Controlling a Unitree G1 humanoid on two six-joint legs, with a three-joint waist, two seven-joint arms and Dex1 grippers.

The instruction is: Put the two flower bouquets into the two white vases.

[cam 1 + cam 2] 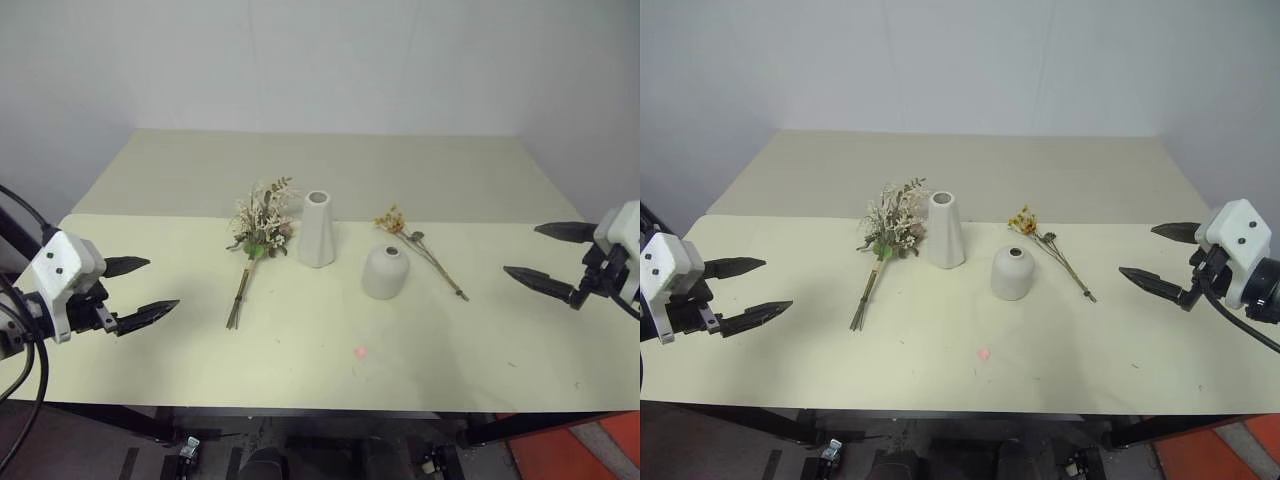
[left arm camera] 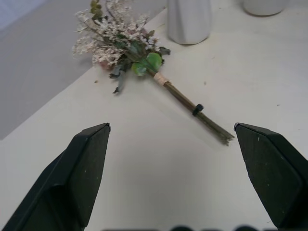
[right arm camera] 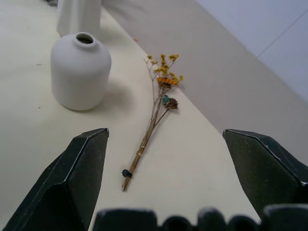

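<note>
Next, my left gripper picks up the cream bouquet by its wrapped stems, since delicate blossoms and leaves spread wide at its head.
A bushy cream bouquet (image 1: 259, 232) with green leaves lies flat on the table, stems toward me, just left of the tall white cone vase (image 1: 317, 229). The squat dome vase (image 1: 384, 271) stands upright to the cone's right and nearer me. Beyond it lies the thin yellow-orange sprig (image 1: 418, 245), stem pointing right and toward me. My left gripper (image 1: 140, 292) hovers open over the table's left edge, well left of the big bouquet (image 2: 130, 50). My right gripper (image 1: 552, 256) is open at the right edge, apart from the sprig (image 3: 156, 103). Both hold nothing.
The cream table (image 1: 330, 375) has a second, duller panel (image 1: 320, 170) behind it reaching a white wall. A small red light dot (image 1: 360, 352) lies on the tabletop in front of the squat vase. An orange-red object (image 1: 590, 455) sits on the floor at bottom right.
</note>
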